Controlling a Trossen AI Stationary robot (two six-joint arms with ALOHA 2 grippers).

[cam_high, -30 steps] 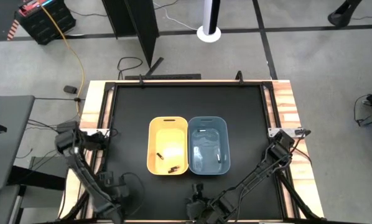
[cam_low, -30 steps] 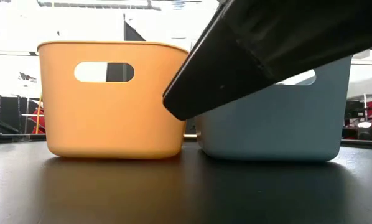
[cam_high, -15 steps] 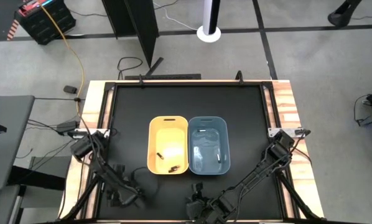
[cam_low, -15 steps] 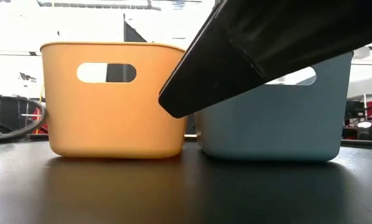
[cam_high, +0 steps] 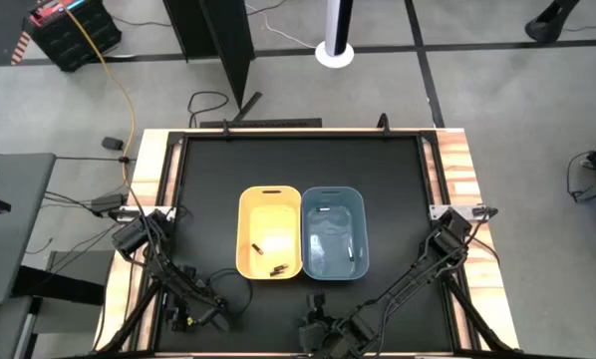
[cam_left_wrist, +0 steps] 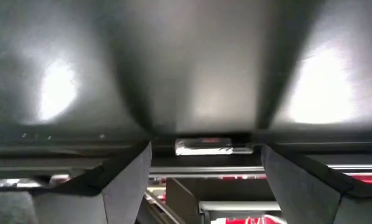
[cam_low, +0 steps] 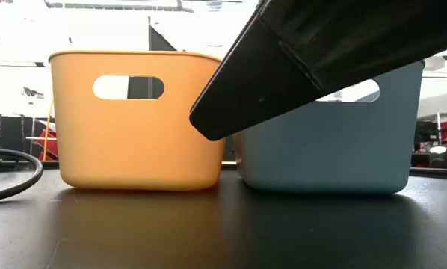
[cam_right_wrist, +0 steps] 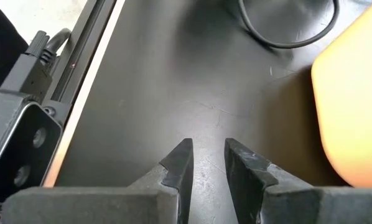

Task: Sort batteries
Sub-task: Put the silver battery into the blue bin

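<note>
My left gripper will next grab the silver battery by both its ends, so that it can sort the silver battery into the blue bin (cam_high: 333,227).
The yellow bin (cam_high: 269,224) and the blue bin (cam_high: 333,227) stand side by side mid-table. Three dark batteries (cam_high: 276,268) lie on the yellow bin's floor, and white batteries (cam_high: 350,254) lie in the blue one. My left gripper (cam_high: 192,315) is low at the near left of the table, away from the bins; its fingers (cam_left_wrist: 127,180) stand wide open. My right gripper (cam_high: 318,334) is low at the near edge, below the gap between the bins. In the right wrist view its fingers (cam_right_wrist: 208,155) are open by a narrow gap over bare table, with the yellow bin (cam_right_wrist: 354,93) beside them.
A black cable (cam_low: 10,175) from the left arm loops on the table left of the yellow bin (cam_low: 137,119). The right arm's dark link (cam_low: 321,60) crosses in front of the blue bin (cam_low: 335,149). A dark box (cam_right_wrist: 18,140) sits at the table's edge rail.
My left arm has folded down from the table's left edge toward the near left corner, and its gripper has sunk close to the table. Its cable has come into the low view and dropped onto the table. The bins and my right arm have stayed put.
</note>
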